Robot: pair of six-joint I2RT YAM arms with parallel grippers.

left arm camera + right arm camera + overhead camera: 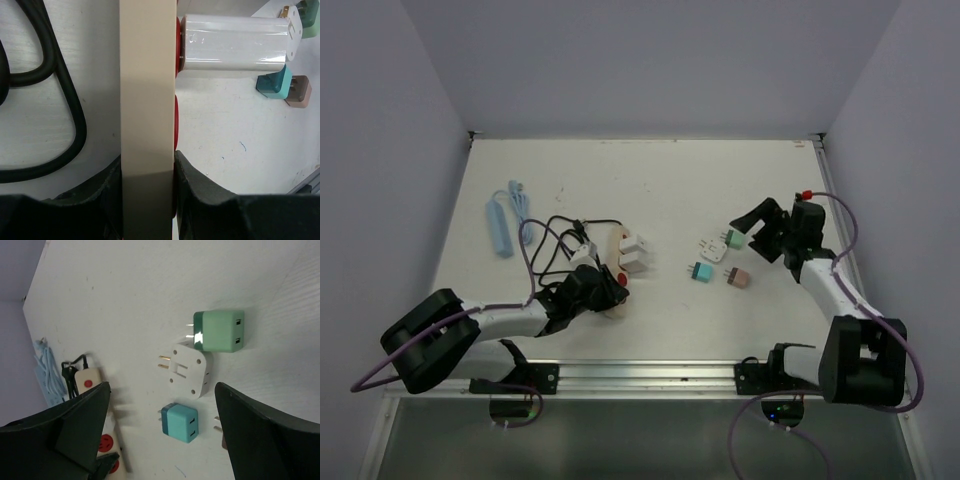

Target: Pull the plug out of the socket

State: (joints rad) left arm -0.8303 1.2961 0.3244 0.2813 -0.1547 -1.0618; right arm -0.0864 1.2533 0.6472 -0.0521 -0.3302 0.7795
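Note:
The white plug (635,252) has a body that sticks out, so the right gripper will next grab that body by opposite sides to pull the plug off the socket.
The beige power strip (613,262) lies left of centre with red sockets and a black cord (552,240) coiled to its left. Two white plugs (635,252) sit in its side. My left gripper (606,291) is shut on the strip's near end. In the left wrist view the strip (147,90) stands between my fingers (202,200), and a white plug (232,42) sticks out to the right. My right gripper (758,228) is open and empty at the right, above loose adapters. In the right wrist view the strip (86,380) shows at the far left, and the plugs are mostly hidden.
A green adapter (219,330), a white adapter (187,369) and a teal adapter (181,422) lie between the right gripper's fingers (75,425); a brown one (738,277) lies near. A light blue power strip (500,225) lies at far left. Walls enclose the table.

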